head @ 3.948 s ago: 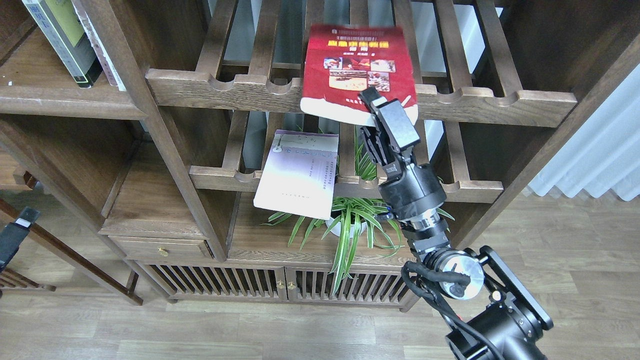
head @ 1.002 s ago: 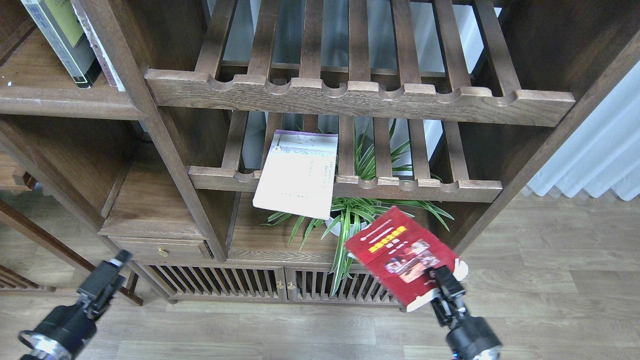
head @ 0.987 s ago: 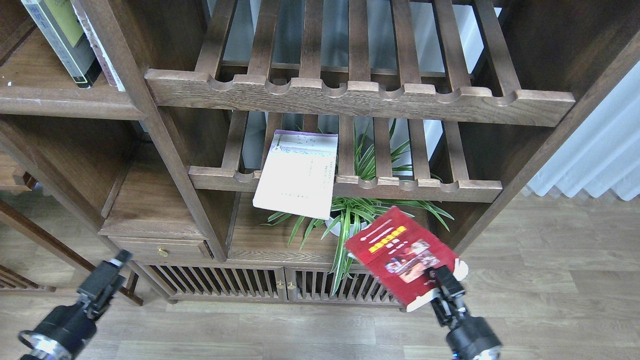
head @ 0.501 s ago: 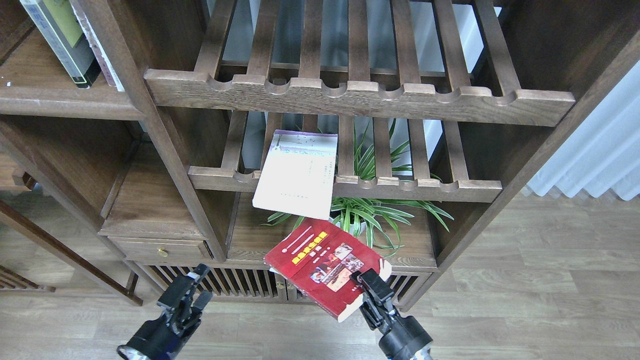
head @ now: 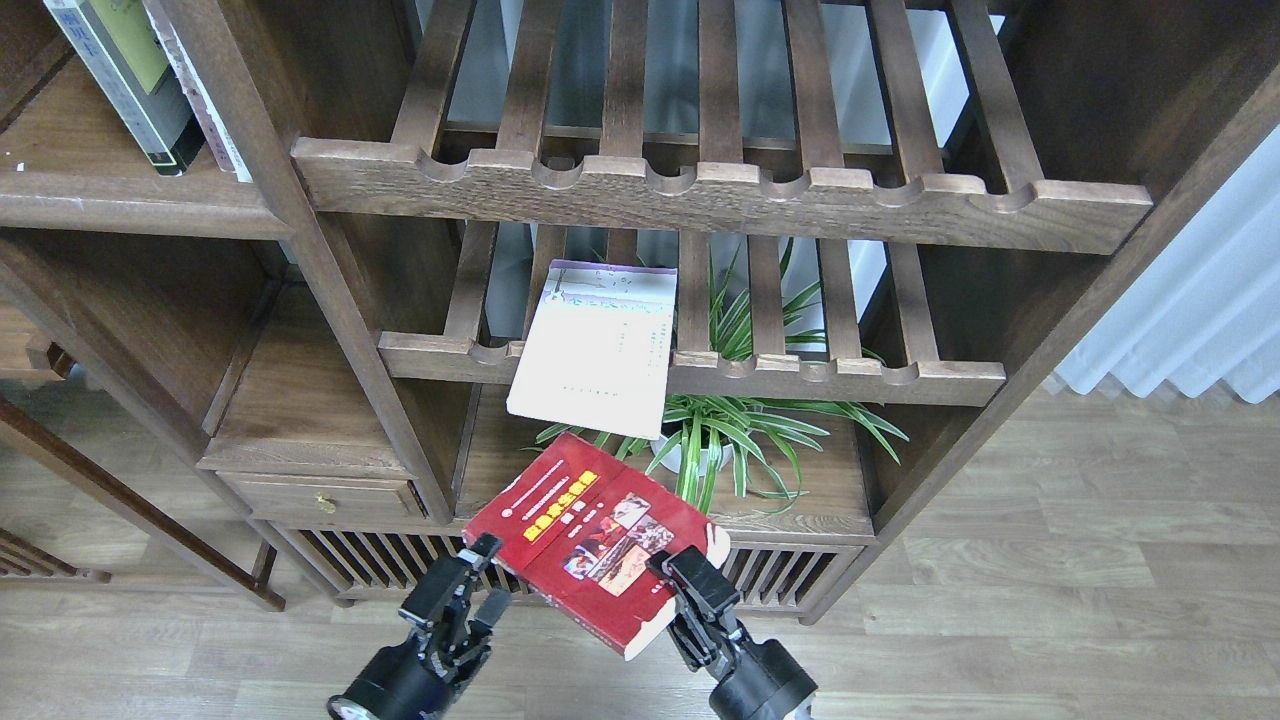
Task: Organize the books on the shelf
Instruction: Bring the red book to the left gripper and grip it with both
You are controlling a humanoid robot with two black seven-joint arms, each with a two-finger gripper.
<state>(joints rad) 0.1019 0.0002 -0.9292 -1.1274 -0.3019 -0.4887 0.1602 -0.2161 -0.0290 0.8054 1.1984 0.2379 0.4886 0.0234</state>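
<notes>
My left gripper is going to grab the red book next by its spine edge, near the end with the small white print, to shelve it beside the green-and-grey book.
My right gripper is shut on the lower right corner of the thick red book and holds it tilted, cover up, low in front of the cabinet. My left gripper is open, its fingers right at the red book's left edge. The pale lavender-white book lies on the lower slatted rack and overhangs its front rail. The green-and-grey book stands upright on the flat dark-brown shelf at the upper left, with another thin book beside it.
Two slatted racks with notched front rails fill the middle of the bookcase. A potted spider plant stands below them, behind the red book. Slatted cabinet doors and wood floor lie below. A white curtain hangs at the right.
My right gripper took the red book off the upper rack, lowered it, then carried it left. My left gripper moved in from the left and came up to the book's left edge.
</notes>
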